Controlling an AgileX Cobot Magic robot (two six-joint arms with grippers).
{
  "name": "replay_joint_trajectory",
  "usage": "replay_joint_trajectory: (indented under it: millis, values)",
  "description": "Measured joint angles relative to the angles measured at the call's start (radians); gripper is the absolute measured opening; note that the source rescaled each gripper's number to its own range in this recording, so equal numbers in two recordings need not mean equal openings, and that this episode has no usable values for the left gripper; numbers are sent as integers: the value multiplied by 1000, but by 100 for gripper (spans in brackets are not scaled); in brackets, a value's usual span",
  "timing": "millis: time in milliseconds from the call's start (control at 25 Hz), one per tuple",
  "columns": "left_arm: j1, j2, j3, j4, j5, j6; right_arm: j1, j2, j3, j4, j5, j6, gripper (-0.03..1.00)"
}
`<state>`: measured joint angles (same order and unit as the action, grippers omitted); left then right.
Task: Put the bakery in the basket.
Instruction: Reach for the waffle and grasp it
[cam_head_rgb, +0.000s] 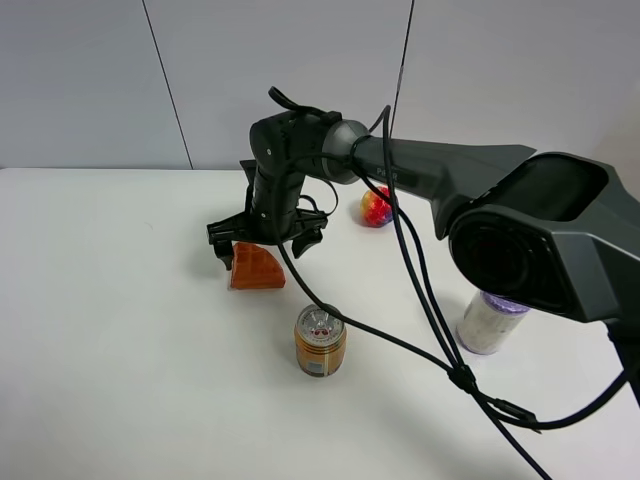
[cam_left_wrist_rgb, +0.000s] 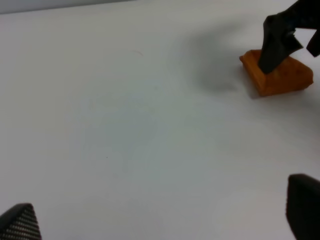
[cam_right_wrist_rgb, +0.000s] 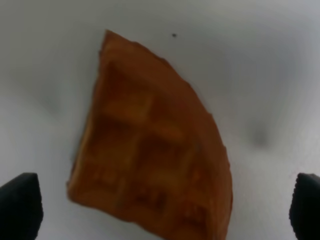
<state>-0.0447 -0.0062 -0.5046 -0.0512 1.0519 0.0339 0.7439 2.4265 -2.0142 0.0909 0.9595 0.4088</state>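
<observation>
I need to grab the bakery next with my right gripper, by its curved rim (cam_right_wrist_rgb: 214, 155) and opposite corner (cam_right_wrist_rgb: 77, 187), and put it in the basket.
The bakery (cam_head_rgb: 256, 269), an orange-brown waffle wedge with a grid top, lies flat on the white table. It fills the right wrist view (cam_right_wrist_rgb: 150, 150) and shows at the edge of the left wrist view (cam_left_wrist_rgb: 285, 77). My right gripper (cam_head_rgb: 262, 247) reaches across the middle and hovers just above the wedge, open, one finger (cam_head_rgb: 219, 246) on each side. In the right wrist view the right gripper (cam_right_wrist_rgb: 162, 210) straddles the wedge. My left gripper (cam_left_wrist_rgb: 160, 215) is open and empty over bare table. The basket is out of view.
An orange drink can (cam_head_rgb: 320, 341) stands in front of the wedge. A red-yellow ball (cam_head_rgb: 376, 207) lies behind the right arm. A purple-lidded white cylinder (cam_head_rgb: 492, 320) stands at the right. Black cables (cam_head_rgb: 420, 300) hang over the table.
</observation>
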Motion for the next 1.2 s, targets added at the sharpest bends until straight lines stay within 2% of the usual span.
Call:
replay_joint_trajectory:
  millis: [160,440,920,960,1000,1080,1120,1160,1200]
  values:
    - [0,0,0,0,0,1,0,21,0,-10,-4,23,100]
    - [0,0,0,0,0,1,0,24,0,-12,-68,61,100]
    - [0,0,0,0,0,0,0,49,-1,-4,-73,70,100]
    - [0,0,0,0,0,0,0,50,-1,-4,-73,70,93]
    - [0,0,0,0,0,0,0,51,-1,-4,-73,70,79]
    - [0,0,0,0,0,0,0,51,-2,2,-73,70,34]
    - [0,0,0,0,0,0,0,51,-2,9,-73,70,5]
    - [0,0,0,0,0,0,0,51,-2,16,-72,70,0]
    - [0,0,0,0,0,0,0,51,-2,22,-72,70,0]
